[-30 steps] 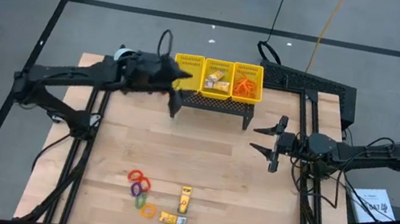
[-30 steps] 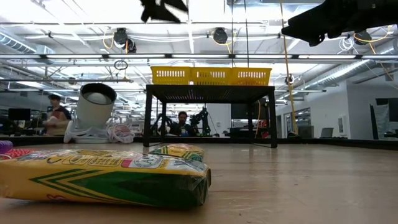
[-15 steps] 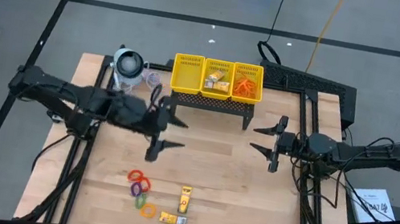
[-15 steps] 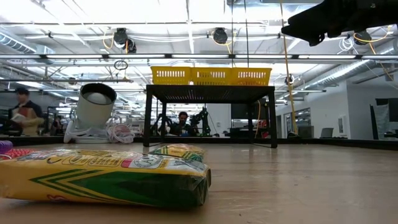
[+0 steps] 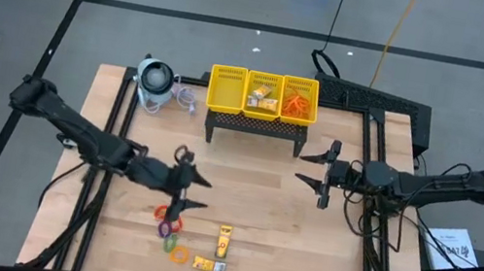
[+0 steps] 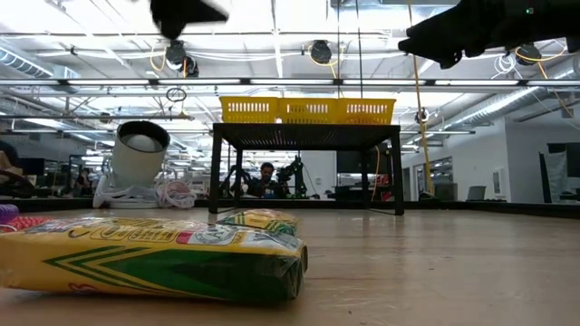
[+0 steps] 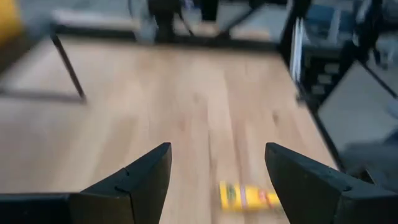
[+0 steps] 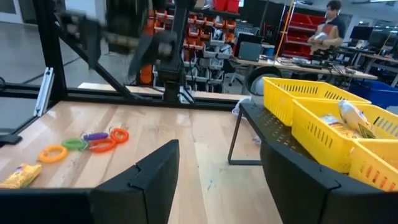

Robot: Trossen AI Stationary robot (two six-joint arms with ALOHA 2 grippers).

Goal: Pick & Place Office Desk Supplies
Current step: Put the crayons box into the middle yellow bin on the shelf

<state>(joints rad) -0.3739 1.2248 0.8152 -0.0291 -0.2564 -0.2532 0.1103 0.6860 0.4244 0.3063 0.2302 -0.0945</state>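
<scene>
I need to grab the flat packet by its long sides with my left gripper next, to put the packet into the shelf's middle bin (image 5: 263,96).
Near the table's near edge lie red, purple, green and orange rings (image 5: 169,227) and two yellow-orange packets (image 5: 223,242) (image 5: 209,265), all flat on the wood. My left gripper (image 5: 188,192) hovers open just beyond the rings, touching nothing; its wrist view shows one packet (image 7: 246,196) beyond its open fingers (image 7: 217,152). My right gripper (image 5: 317,173) waits open above the table right of centre, in front of the stand; its wrist view shows the rings (image 8: 93,142). In the low view a packet (image 6: 154,258) fills the foreground.
The yellow three-compartment basket (image 5: 263,95) sits on a black stand at the far edge, with two packets in its middle bin and orange bands in its right bin. A grey-white round device with a cord (image 5: 154,82) stands at the far left. Bare wood (image 5: 252,191) lies between the grippers.
My left gripper has swung from the basket's left end toward the near edge, and now hangs over the wood just beyond the rings, still open. My right gripper has edged slightly toward the table's left. Rings and packets have not moved.
</scene>
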